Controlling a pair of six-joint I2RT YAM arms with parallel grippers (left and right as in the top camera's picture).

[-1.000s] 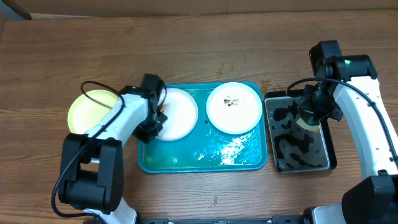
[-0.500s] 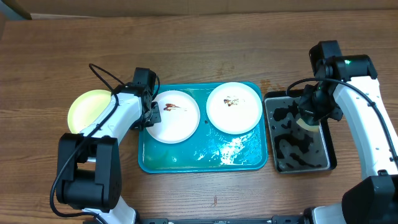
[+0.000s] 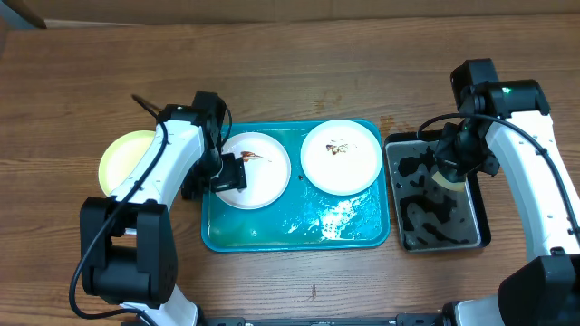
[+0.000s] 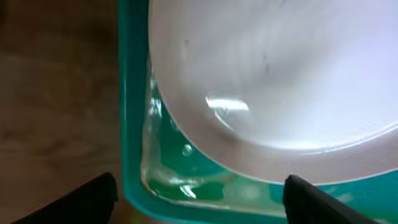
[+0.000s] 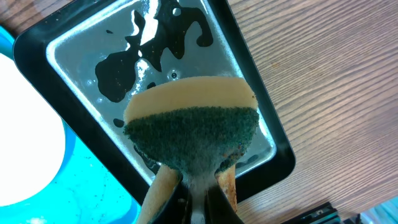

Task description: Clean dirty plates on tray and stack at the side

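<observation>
I should grab the smeared white plate next with my left gripper, by its rim nearest the yellow-green plate. The white plate's top side then stays open for sponge cleaning and stacking.
The turquoise tray [image 3: 294,231] holds two white plates. The left plate [image 3: 263,177] has a brown smear, and so does the right plate [image 3: 341,156]. A pale yellow-green plate [image 3: 122,161] lies on the table to the left of the tray. My left gripper [image 3: 227,172] hovers open over the left plate's left edge. In the left wrist view the plate [image 4: 280,74] and tray rim [image 4: 130,124] lie beyond the gripper [image 4: 199,193], and nothing is between the fingers. My right gripper [image 5: 193,199] is shut on a yellow-and-green sponge [image 5: 193,130] above the black tray [image 5: 273,155].
The black tray [image 3: 433,237] stands right of the turquoise tray, with wet patches in it. Water pools on the turquoise tray's front half [image 3: 335,217]. Bare wooden table surrounds both trays.
The left gripper has let go of the left white plate, which now lies flat with its smear showing, and its jaws have opened wide. The right arm has not moved.
</observation>
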